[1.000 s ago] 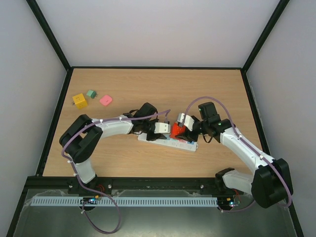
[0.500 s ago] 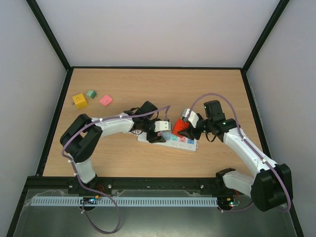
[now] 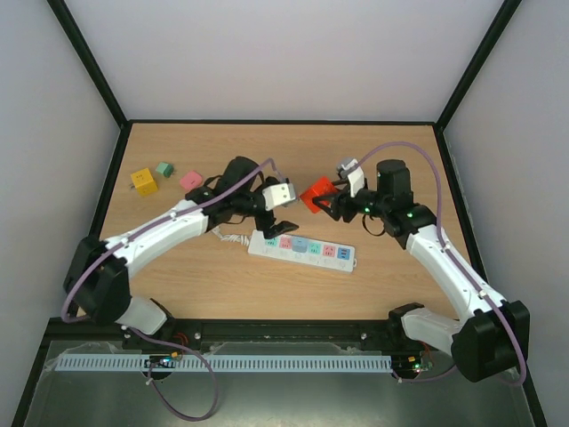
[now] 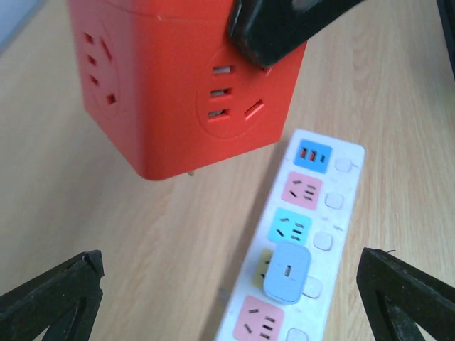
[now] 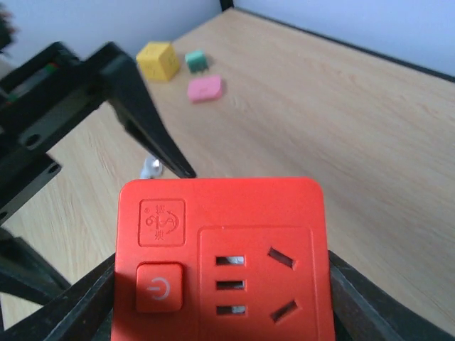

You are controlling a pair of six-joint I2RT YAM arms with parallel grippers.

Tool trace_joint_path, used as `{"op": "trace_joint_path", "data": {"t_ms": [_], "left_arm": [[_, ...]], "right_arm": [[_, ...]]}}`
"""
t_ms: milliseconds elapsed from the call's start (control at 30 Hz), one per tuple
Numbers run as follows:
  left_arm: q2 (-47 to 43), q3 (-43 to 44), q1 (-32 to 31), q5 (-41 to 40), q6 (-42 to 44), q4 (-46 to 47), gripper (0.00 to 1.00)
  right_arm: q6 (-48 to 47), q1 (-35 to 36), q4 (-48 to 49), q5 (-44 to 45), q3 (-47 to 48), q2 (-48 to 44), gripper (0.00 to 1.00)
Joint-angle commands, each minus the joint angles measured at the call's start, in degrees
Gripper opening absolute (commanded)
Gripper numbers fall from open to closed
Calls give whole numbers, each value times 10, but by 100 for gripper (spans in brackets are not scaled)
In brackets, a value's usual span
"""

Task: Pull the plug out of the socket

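I need to grab the red plug (image 3: pixel 316 194) (image 4: pixel 176 84) across its sides with my left gripper, clear of my right gripper's fingers. Then I can take it over and set it aside.
The plug, a red cube (image 3: pixel 314 194) with outlet faces and a power button, hangs in the air above and behind the socket, with my right gripper (image 3: pixel 325 201) shut on its sides. In the right wrist view the red cube (image 5: pixel 220 249) fills the space between the fingers (image 5: pixel 75 309). The socket, a long white strip (image 3: pixel 302 248) with pastel outlet faces, lies flat on the table. A small blue adapter (image 4: pixel 286 272) sits in one of the strip's (image 4: pixel 340 213) outlets. My left gripper (image 3: pixel 260 216) hovers open over the strip's left end, holding nothing.
A yellow cube (image 3: pixel 143 181), a green block (image 3: pixel 164 168) and a pink block (image 3: pixel 189 181) lie at the table's back left. The strip's white cord (image 3: pixel 227 234) curls off its left end. Black frame rails bound the table.
My right gripper has lifted the red plug up and back, off the strip. My left gripper has opened, let go of the strip and drawn back to the left.
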Motion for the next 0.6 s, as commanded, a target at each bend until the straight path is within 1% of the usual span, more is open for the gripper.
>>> {"op": "trace_joint_path", "data": {"t_ms": [0, 133, 267, 400, 567], "left_arm": [[-57, -8, 9, -53, -42, 17, 99], [-69, 23, 12, -88, -46, -6, 100], [-74, 47, 12, -92, -48, -17, 99], [-76, 56, 11, -104, -54, -9, 99], [-70, 63, 1, -119, -54, -1, 100]], "right_arm": [[160, -3, 115, 2, 28, 1, 24], [225, -3, 151, -13, 35, 16, 23], [311, -2, 200, -48, 33, 36, 23], [397, 0, 262, -76, 23, 53, 24], [424, 16, 288, -82, 19, 61, 24]]}}
